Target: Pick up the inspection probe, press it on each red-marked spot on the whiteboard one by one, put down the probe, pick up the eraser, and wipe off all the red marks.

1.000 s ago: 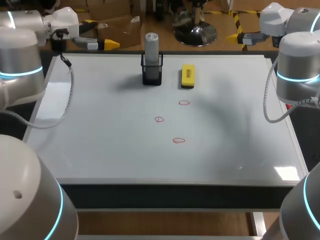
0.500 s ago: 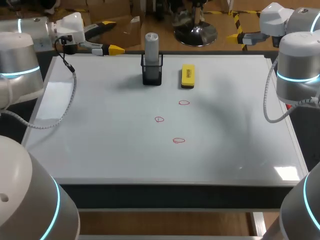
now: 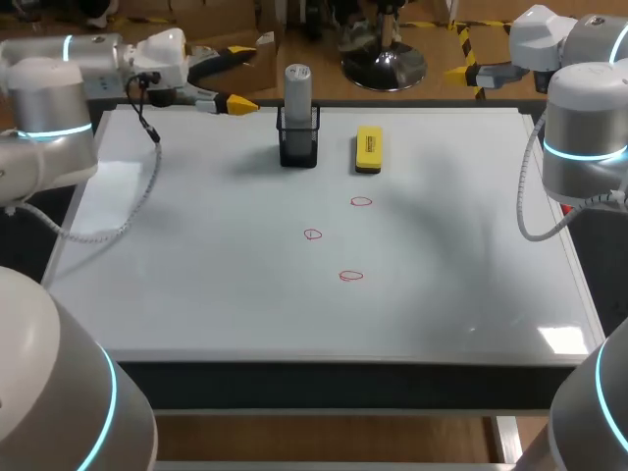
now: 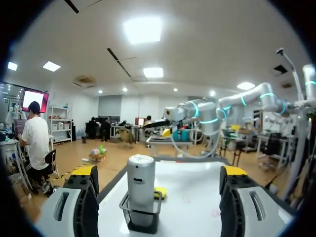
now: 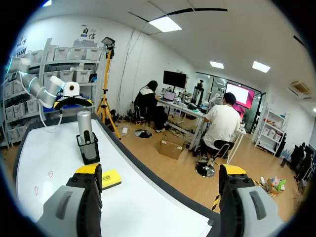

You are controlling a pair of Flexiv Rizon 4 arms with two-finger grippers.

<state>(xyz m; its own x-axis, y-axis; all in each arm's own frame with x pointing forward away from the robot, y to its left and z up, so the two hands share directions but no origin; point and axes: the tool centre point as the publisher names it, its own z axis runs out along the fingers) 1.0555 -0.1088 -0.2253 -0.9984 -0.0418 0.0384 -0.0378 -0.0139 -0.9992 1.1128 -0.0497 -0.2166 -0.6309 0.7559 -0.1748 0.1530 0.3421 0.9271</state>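
Observation:
The left gripper should next grip the probe by its upper part (image 3: 297,84) (image 4: 141,170), so that the robot can press the probe on the red-marked spots.
A grey cylindrical probe (image 3: 297,90) stands upright in a black mesh holder (image 3: 298,145) at the far middle of the whiteboard (image 3: 196,285). A yellow eraser (image 3: 368,149) lies just to its right. Three red marks (image 3: 361,202) (image 3: 312,235) (image 3: 350,277) sit mid-board. My left gripper (image 3: 242,78) is open at the far edge, left of the probe. In the left wrist view the probe (image 4: 141,180) stands ahead of the open gripper (image 4: 158,180), between its fingers' lines. My right gripper (image 3: 461,71) hangs open past the far right corner, with the probe (image 5: 85,126) and eraser (image 5: 111,178) far ahead of it (image 5: 160,173).
The whiteboard's raised frame (image 3: 324,361) runs along the near side. My right arm's body (image 3: 584,147) stands over the board's right edge. The left arm's cable (image 3: 147,186) loops over the board's left part.
My left gripper has swung to the right along the far edge, nearing the probe. The right arm, probe, eraser and marks have stayed put.

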